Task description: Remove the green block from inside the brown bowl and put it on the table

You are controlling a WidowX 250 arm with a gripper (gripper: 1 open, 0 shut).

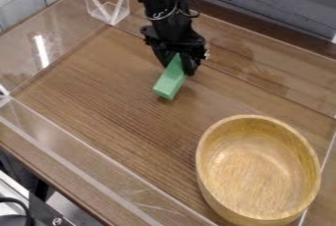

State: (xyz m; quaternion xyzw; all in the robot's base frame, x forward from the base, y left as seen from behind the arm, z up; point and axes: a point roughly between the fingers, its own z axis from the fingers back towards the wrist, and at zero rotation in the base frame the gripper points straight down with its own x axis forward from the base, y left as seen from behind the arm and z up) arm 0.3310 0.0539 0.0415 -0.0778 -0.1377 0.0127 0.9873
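Observation:
I should open my gripper now, because the green block's lower end [165, 91] is at the tabletop, apart from the brown bowl [258, 168]. The block would lie there.
My gripper [179, 63] hangs over the middle of the table [92, 102], shut on the top end of the green block [170, 78]. The block tilts downward, and its lower end is at or just above the tabletop; I cannot tell whether it touches. The brown bowl [258, 168] sits at the front right, well apart from the gripper, and nothing lies inside it.
Low clear plastic walls [39, 58] border the tabletop. A clear folded plastic piece [105, 9] stands at the back left behind the arm. A grey plank wall runs along the back.

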